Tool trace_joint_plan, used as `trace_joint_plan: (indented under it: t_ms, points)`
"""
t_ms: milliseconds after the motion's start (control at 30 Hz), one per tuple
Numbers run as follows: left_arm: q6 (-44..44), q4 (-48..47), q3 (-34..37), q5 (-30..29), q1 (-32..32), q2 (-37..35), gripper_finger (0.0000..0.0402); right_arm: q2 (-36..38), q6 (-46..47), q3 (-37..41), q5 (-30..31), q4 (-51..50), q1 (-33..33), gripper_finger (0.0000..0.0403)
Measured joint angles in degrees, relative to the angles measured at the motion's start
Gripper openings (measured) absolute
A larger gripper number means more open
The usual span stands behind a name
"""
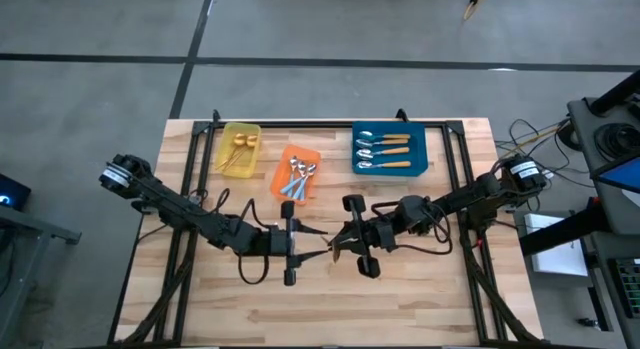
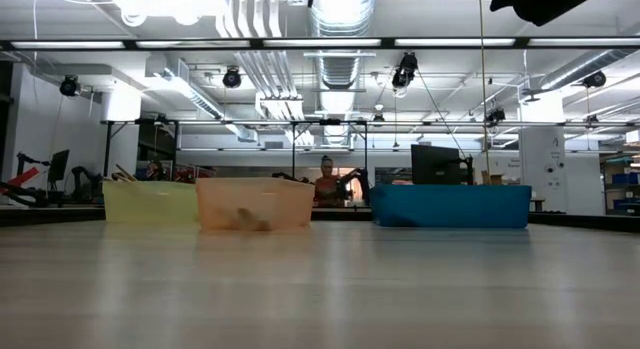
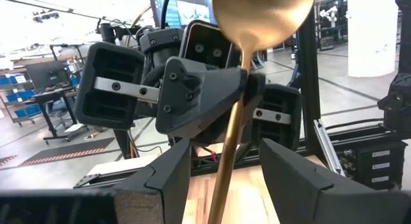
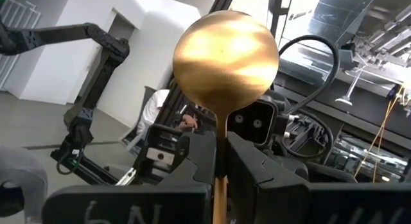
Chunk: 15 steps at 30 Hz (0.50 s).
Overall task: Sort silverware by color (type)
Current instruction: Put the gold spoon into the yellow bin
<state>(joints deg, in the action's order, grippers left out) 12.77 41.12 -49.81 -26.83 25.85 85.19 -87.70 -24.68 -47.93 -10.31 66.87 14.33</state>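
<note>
My right gripper's fingers cover the handle just below the bowl of the gold spoon. My left gripper grabs the spoon by its lower handle (image 3: 221, 179) next.
A thin all-gold spoon (image 4: 225, 57) stands upright over the table's middle (image 1: 320, 249), bowl up, between both grippers. My right gripper (image 4: 221, 176) is shut on its handle and also shows in the high view (image 1: 342, 239). My left gripper (image 3: 225, 185) faces it from the left (image 1: 298, 241). It is open, with one finger on either side of the lower handle (image 3: 221, 179) and a clear gap on both sides. More gold spoons lie in the yellow bin (image 1: 238, 149), blue-handled ones in the orange bin (image 1: 297, 175), and orange-handled ones in the blue bin (image 1: 389, 149). My right gripper pinches the gold spoon's handle just below the bowl (image 4: 221, 144) between its two fingers (image 3: 192, 89). The fingers come level from the table's right side and lie across the handle. The spoon stands upright with its bowl on top, lifted clear of the table.
The three bins stand in a row along the table's far side, seen in the low view as yellow (image 2: 150, 202), orange (image 2: 255, 204) and blue (image 2: 450, 205). A black frame rail (image 1: 330, 124) runs behind them. Bare wood (image 1: 320, 309) lies toward the near edge.
</note>
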Motion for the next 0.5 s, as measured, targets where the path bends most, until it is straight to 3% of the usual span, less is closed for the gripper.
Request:
trace_joint_plan:
  t_ms: [500]
  points:
    - [-3.0, 0.0, 0.0, 0.9, -1.5, 0.0, 0.0167, -0.5, 0.2, -0.4, 1.1, -0.1, -0.1, 0.0012]
